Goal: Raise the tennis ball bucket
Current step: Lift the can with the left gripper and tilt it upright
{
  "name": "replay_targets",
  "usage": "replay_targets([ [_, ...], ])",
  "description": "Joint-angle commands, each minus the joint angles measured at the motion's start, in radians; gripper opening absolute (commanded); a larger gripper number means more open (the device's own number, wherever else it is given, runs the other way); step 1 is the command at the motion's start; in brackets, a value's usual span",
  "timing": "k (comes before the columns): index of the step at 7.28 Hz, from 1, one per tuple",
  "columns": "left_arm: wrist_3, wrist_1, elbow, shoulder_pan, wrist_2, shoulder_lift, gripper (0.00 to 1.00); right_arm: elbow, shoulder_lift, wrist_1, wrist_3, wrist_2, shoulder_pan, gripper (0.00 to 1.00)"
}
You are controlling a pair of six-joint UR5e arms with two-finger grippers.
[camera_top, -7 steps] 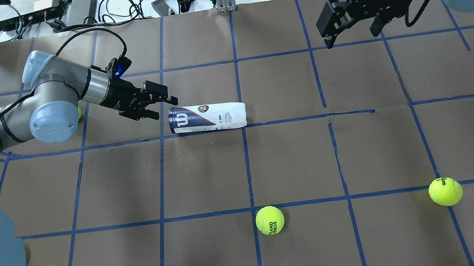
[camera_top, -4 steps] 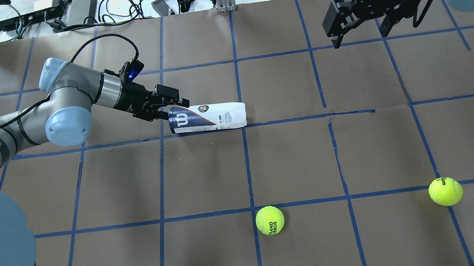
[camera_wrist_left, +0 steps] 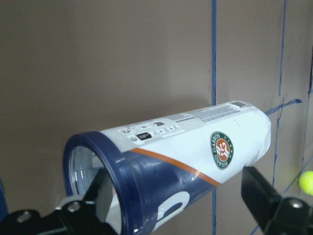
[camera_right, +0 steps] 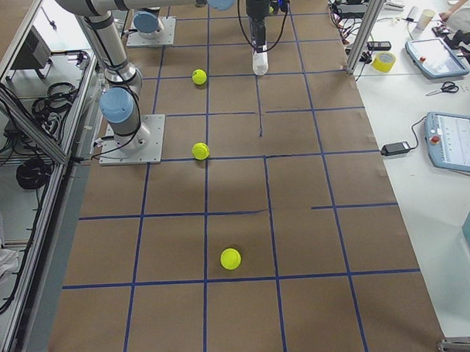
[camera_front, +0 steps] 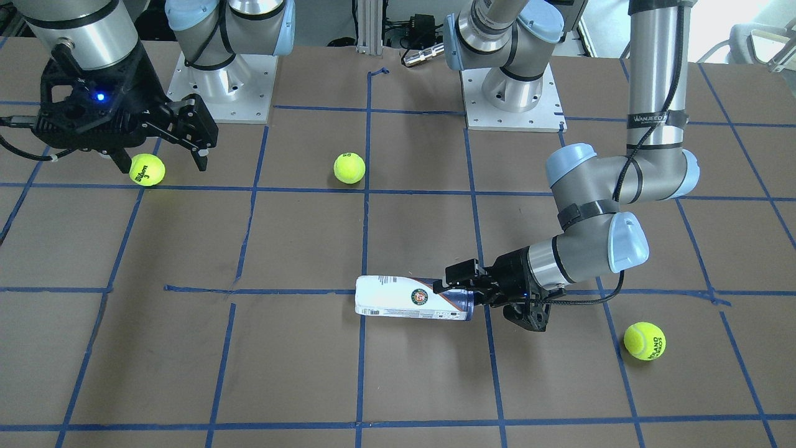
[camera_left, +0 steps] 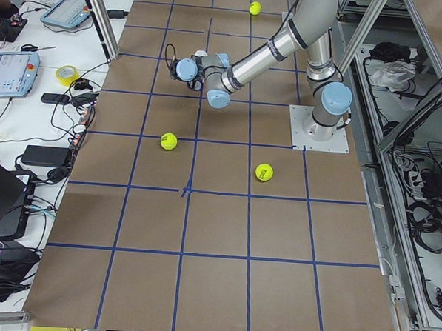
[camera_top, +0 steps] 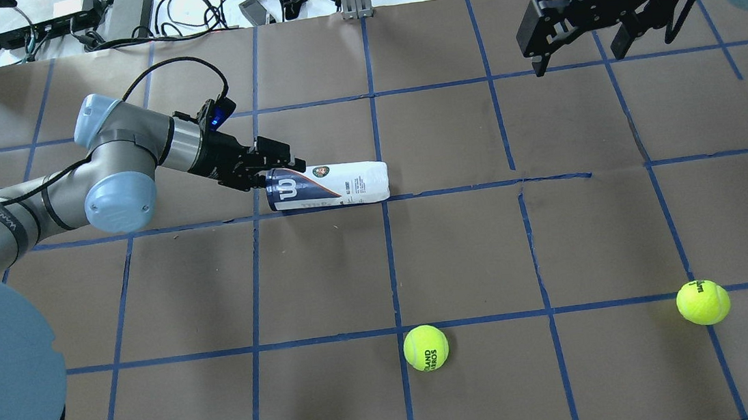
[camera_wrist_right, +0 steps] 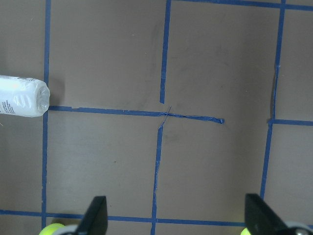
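Observation:
The robot's left hand will lift the tennis ball bucket (camera_front: pixel 395 298) off the table next, and it will grab the bucket by its navy rim (camera_front: pixel 469 307) for that.
The tennis ball bucket (camera_top: pixel 337 185) is a slim white-to-navy tube with a "W" logo. It lies on its side on the brown table, navy open end toward my left arm. It also shows in the front view (camera_front: pixel 404 298) and the left wrist view (camera_wrist_left: pixel 195 152). My left gripper (camera_top: pixel 278 167) is open, low over the table. Its fingers (camera_wrist_left: pixel 264 198) stand on either side of the navy end without clamping it. My right gripper (camera_top: pixel 582 56) is open and empty, high over the far right of the table, away from the tube.
Two tennis balls lie near the front of the overhead view, one in the middle (camera_top: pixel 426 348) and one at the right (camera_top: pixel 703 302). Another ball (camera_front: pixel 644 340) lies beside my left arm. One ball (camera_front: pixel 147 170) lies farther right, outside the overhead view. Cables and boxes (camera_top: pixel 54 21) line the far edge.
My left gripper has moved right along the table, from short of the tube to having its open fingers around the navy end. My right gripper has drifted slightly right and farther away.

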Motion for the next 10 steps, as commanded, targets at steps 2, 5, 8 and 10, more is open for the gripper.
replay_targets([
  [2,-0.119,0.004,0.036,-0.001,0.011,0.008,0.00,0.008,0.004,-0.003,0.001,0.000,0.000,1.00],
  [5,-0.372,-0.013,0.203,-0.106,0.177,0.038,0.00,0.012,0.004,-0.007,0.001,0.000,-0.001,1.00],
  [8,-0.477,-0.220,0.438,-0.150,0.326,0.084,0.00,0.013,0.004,-0.012,-0.001,-0.007,-0.003,1.00],
  [10,-0.483,-0.251,0.524,-0.192,0.495,0.084,0.00,0.013,0.004,-0.015,0.001,-0.005,-0.003,1.00],
])
